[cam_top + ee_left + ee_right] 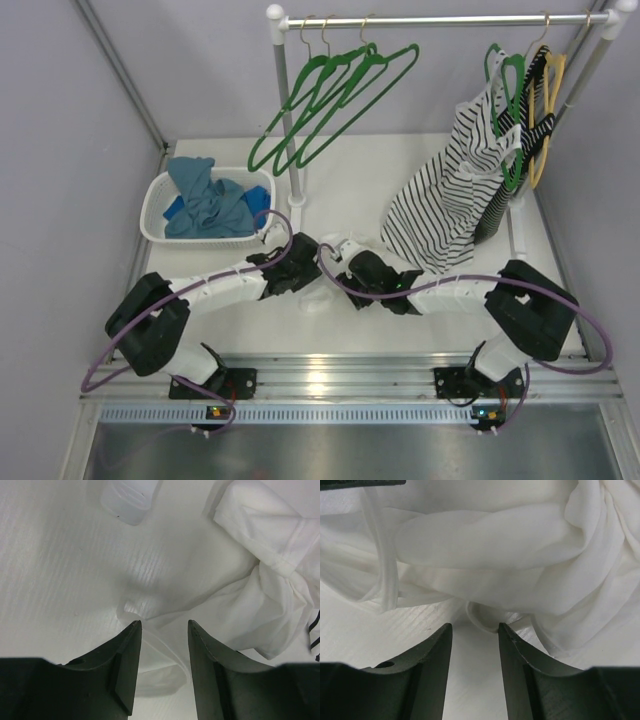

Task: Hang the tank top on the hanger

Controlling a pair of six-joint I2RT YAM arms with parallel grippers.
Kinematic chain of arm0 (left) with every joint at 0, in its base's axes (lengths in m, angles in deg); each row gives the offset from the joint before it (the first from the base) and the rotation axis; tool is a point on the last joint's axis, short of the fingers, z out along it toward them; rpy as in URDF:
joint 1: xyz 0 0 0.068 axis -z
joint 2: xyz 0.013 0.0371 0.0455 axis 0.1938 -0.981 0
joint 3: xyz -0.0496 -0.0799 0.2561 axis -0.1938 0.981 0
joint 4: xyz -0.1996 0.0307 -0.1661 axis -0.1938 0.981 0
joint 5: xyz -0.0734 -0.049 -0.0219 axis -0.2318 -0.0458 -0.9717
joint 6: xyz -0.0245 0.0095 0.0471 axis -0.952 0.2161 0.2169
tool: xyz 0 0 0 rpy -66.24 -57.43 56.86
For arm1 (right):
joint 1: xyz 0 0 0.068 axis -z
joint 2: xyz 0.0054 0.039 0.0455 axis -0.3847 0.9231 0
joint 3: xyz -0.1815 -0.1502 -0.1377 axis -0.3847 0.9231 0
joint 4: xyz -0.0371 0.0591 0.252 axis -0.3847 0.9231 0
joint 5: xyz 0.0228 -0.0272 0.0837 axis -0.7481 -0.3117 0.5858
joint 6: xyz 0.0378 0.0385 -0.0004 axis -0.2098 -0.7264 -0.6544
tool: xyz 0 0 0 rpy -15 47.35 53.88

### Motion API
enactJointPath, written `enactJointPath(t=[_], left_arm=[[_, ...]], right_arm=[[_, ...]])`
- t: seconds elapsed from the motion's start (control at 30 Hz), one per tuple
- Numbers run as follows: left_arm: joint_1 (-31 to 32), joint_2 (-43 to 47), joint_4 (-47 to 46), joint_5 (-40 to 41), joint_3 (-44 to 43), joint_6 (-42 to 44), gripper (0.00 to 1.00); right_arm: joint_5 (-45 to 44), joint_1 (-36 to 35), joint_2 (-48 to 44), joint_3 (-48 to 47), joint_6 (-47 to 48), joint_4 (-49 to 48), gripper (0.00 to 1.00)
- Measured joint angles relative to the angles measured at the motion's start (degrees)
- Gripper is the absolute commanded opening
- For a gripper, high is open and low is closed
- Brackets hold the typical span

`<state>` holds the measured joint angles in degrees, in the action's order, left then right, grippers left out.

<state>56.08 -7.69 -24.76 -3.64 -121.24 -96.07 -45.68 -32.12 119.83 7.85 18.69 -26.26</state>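
The narrow strap (164,644) slants between my left gripper's fingers, but they must lower before they close: the left wrist view shows a gap under them.
The white tank top (322,294) lies crumpled on the table between my two grippers. In the left wrist view a thin folded edge of it (165,655) runs between the open fingers of my left gripper (164,622), and the bulk (260,580) lies ahead to the right. My right gripper (474,625) is open, and a small loop of the fabric (485,617) lies just past its tips, under the bunched cloth (490,545). From above, the left gripper (305,263) and the right gripper (345,260) face each other. Green hangers (335,95) hang on the rail.
A white basket (155,215) of blue garments (205,200) stands at the back left. The rack's pole (285,110) rises behind the grippers. A striped top (445,205), more green hangers (512,110) and a yellow hanger (550,120) hang at the right. A white plastic piece (127,500) lies ahead of the left gripper.
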Motion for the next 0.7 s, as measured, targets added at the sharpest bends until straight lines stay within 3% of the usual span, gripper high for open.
enactJointPath(t=[0.23,0.7], left_arm=[[-0.4,-0.5,-2.3,-0.9,0.3,-0.9,0.47],[-1.4,-1.3,-2.9,-1.8,0.7,-0.8,0.48]], right_arm=[[0.0,0.0,0.9,-1.0,0.1,-1.0,0.38],[0.2,0.0,1.1,-1.1,0.2,-0.9,0.41]])
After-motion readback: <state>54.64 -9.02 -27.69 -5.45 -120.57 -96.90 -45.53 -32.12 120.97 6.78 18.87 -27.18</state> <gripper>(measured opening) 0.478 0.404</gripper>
